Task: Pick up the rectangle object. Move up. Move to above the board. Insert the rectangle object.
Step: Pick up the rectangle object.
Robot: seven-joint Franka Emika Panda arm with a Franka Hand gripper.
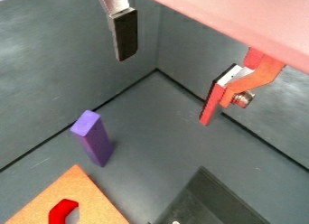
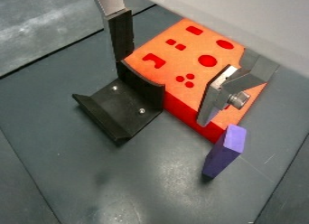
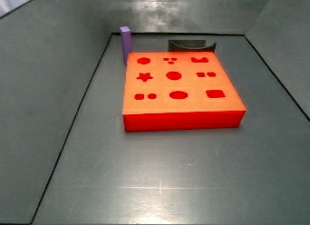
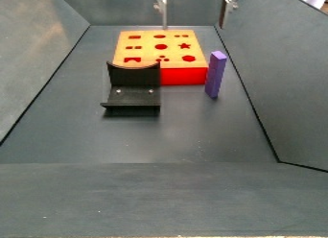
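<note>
The purple rectangle object needs to go into the board (image 3: pixel 179 88). My gripper will next grab the object by its upper end (image 3: pixel 125 31).
The purple rectangle object (image 4: pixel 217 72) stands upright on the floor, close beside one long side of the red-orange board (image 4: pixel 160 50). It shows in both wrist views (image 1: pixel 93 137) (image 2: pixel 226 148) and at the far wall in a side view (image 3: pixel 125 40). The board (image 3: pixel 179 88) (image 2: pixel 182 60) lies flat with several shaped holes on top. My gripper (image 4: pixel 194 6) hangs high over the board's far end, open, with nothing between its fingers (image 1: pixel 126 33). In the wrist views the gripper (image 2: pixel 167 92) is well apart from the block.
The dark fixture (image 4: pixel 132 88) (image 2: pixel 121 106) stands on the floor against the board's end, also seen in a side view (image 3: pixel 188 44). Sloped grey walls (image 4: pixel 45 50) enclose the floor on all sides.
</note>
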